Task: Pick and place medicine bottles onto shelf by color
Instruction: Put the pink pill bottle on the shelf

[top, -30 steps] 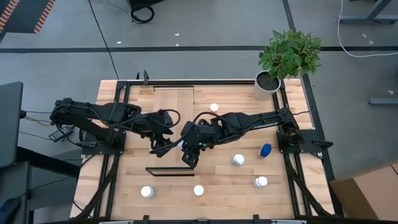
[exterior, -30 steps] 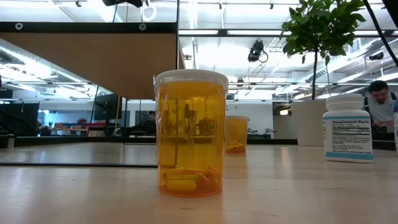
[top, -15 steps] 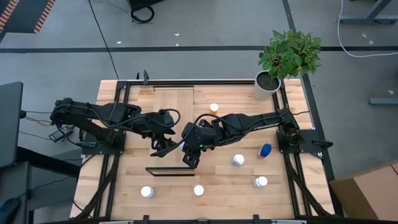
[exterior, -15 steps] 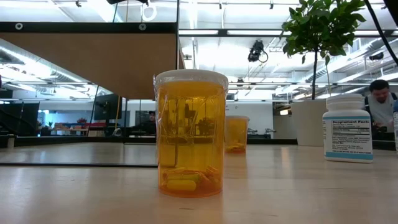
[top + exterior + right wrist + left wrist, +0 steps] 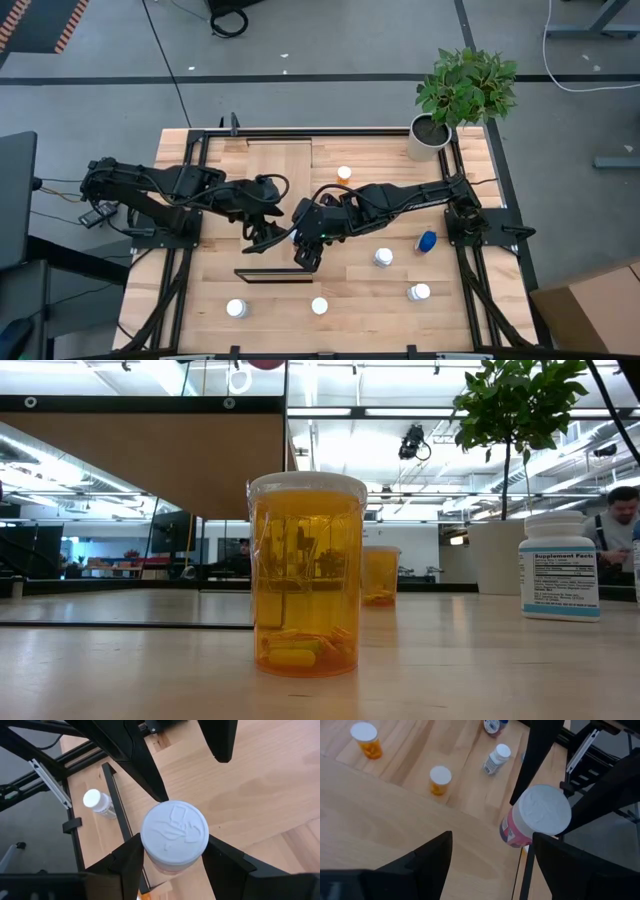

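Observation:
My right gripper needs to lower the white-capped bottle onto the light-wood shelf before letting go, because the bottle is still hanging above the shelf.
A dark-pink medicine bottle (image 5: 175, 837) with a white cap hangs above the light-wood shelf (image 5: 280, 190), held by my right gripper (image 5: 305, 243) at the table's middle. The left wrist view shows the same bottle (image 5: 535, 817) between the right arm's fingers. My left gripper (image 5: 263, 233) stands open just left of it, fingertips (image 5: 150, 782) close to the cap; I cannot tell whether they touch. Other bottles stand on the table: orange ones (image 5: 344, 173) (image 5: 319, 305) (image 5: 236, 308), white ones (image 5: 383, 257) (image 5: 419, 292) and a blue one (image 5: 427, 241). My right gripper pinches the bottle between its two fingers (image 5: 131, 862), which lie on opposite sides of it at the cap's rim and the pink body just under it (image 5: 162, 867). The fingers slant down from the table's right side. The bottle is lifted clear of the shelf, cap upward and tilted.
A potted plant (image 5: 432, 132) stands at the far right corner. The shelf's dark frame edge (image 5: 275, 275) lies near the table's front. In the low view an orange bottle (image 5: 306, 575) stands close, with a second orange one (image 5: 380, 575) and a white one (image 5: 558, 565) behind it.

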Available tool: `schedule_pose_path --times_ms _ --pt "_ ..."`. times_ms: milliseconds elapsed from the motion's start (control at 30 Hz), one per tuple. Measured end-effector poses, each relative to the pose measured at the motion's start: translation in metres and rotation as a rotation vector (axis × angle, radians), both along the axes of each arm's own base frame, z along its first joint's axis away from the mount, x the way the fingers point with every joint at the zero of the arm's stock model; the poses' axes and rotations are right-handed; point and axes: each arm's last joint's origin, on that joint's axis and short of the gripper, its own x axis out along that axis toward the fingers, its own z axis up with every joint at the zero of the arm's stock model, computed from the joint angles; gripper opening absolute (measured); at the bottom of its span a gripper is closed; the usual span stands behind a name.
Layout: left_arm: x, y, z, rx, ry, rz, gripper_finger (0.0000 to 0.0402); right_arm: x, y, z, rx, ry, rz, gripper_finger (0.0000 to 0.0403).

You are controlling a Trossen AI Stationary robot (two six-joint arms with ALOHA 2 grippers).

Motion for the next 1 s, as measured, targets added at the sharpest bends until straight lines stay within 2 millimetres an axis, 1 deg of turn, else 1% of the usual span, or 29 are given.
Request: schedule_pose_path --times_ms 100,233,467,567,700,833,1000 --pt "-0.002 0.001 0.0 0.008 0.012 -0.004 0.0286 0.0 0.002 0.0 -0.008 -0.003 0.011 0.0193" --pt "-0.013 0.005 0.007 0.011 -0.004 0.006 0.0286 -0.001 0.012 -0.005 -0.085 -0.01 0.02 0.0193" --pt "-0.04 0.015 0.028 -0.002 -0.095 0.027 0.0286 -0.005 0.03 -0.009 -0.186 -0.013 0.064 0.0193" --pt "-0.052 0.02 0.035 0.017 -0.135 0.04 0.0286 -0.006 0.033 -0.009 -0.24 -0.024 0.065 0.0193" --pt "-0.066 0.024 0.044 0.044 -0.187 0.084 0.0286 -0.006 0.034 -0.009 -0.248 -0.027 0.052 0.0193" --pt "-0.078 0.027 0.05 0.06 -0.225 0.118 0.0286 -0.003 0.036 -0.018 -0.232 -0.028 0.032 0.0193" --pt "-0.083 0.028 0.055 0.06 -0.265 0.131 0.0286 0.005 0.042 -0.032 -0.216 -0.063 0.037 0.0193"
